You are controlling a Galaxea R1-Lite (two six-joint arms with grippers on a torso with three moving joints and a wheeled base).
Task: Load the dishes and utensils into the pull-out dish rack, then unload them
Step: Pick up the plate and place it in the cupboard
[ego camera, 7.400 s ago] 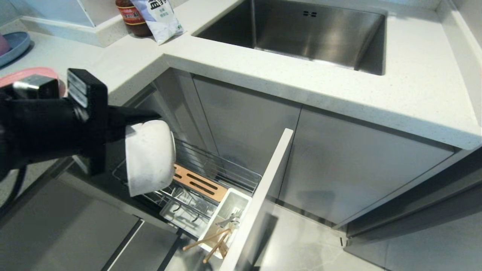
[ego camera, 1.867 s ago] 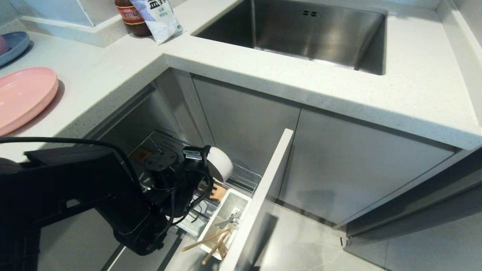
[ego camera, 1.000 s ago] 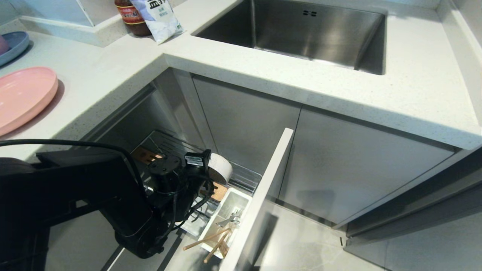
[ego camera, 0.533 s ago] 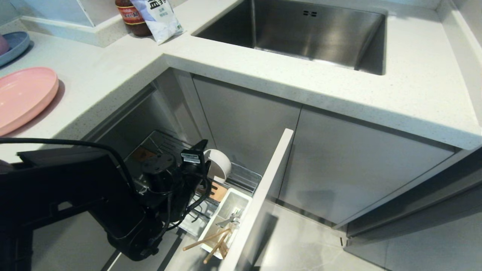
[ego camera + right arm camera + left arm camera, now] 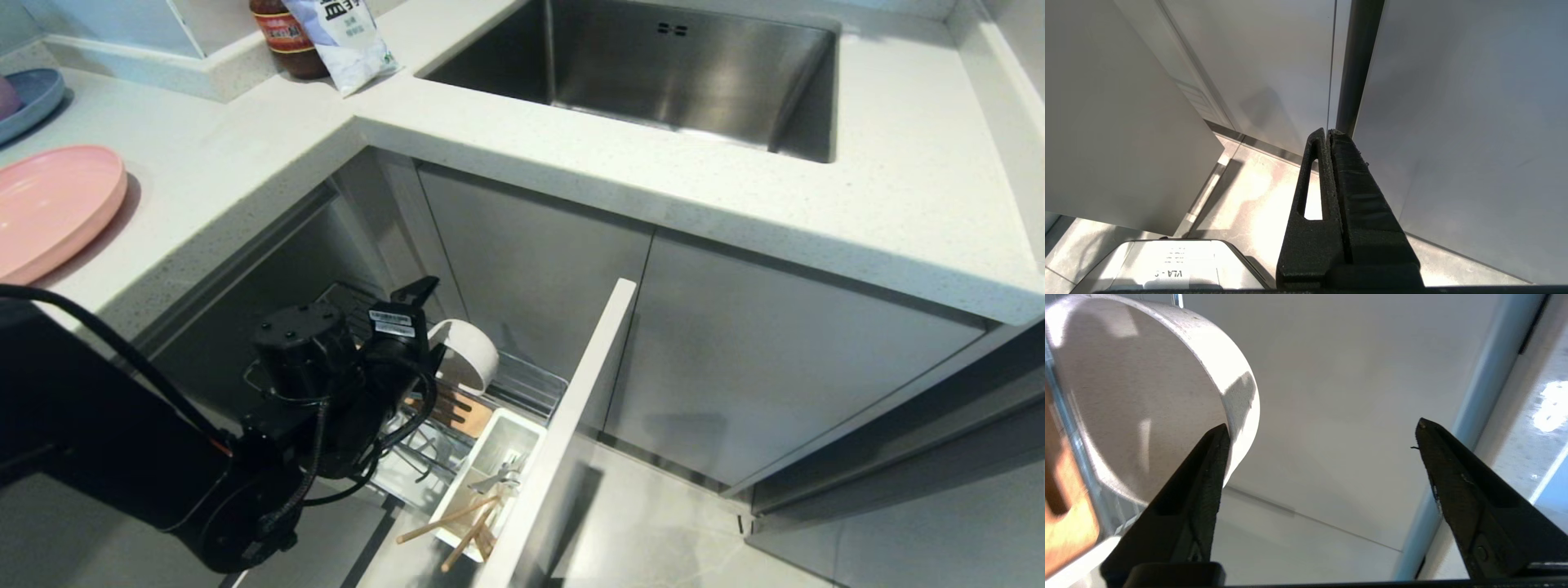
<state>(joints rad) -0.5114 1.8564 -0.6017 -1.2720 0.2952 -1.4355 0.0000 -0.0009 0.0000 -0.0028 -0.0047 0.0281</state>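
The robot's left gripper should next grab the pink plate by its rim (image 5: 118, 194), so that the plate can go into the pull-out dish rack (image 5: 532, 380).
The off-white bowl (image 5: 467, 356) stands on its edge in the pull-out dish rack (image 5: 532, 380), over the wooden strip (image 5: 459, 413). My left gripper (image 5: 429, 325) is open just left of it and holds nothing. In the left wrist view the bowl (image 5: 1147, 408) lies beside one fingertip (image 5: 1218, 437), outside the open left gripper (image 5: 1321, 426). The chopsticks (image 5: 457, 524) and silver cutlery (image 5: 504, 476) sit in the white box (image 5: 522, 429). On the counter at the left lies the pink plate (image 5: 49, 208). My right gripper (image 5: 1327, 131) is shut, parked by the cabinet doors.
The rack's tall white front panel (image 5: 575, 416) stands to the right of the box. A blue plate (image 5: 28, 98) is at the counter's far left. A jar (image 5: 282, 37) and a bag (image 5: 347, 41) stand by the sink (image 5: 678, 73).
My left gripper has opened and let go of the bowl, which stays on edge in the rack. The arm has moved down into the rack.
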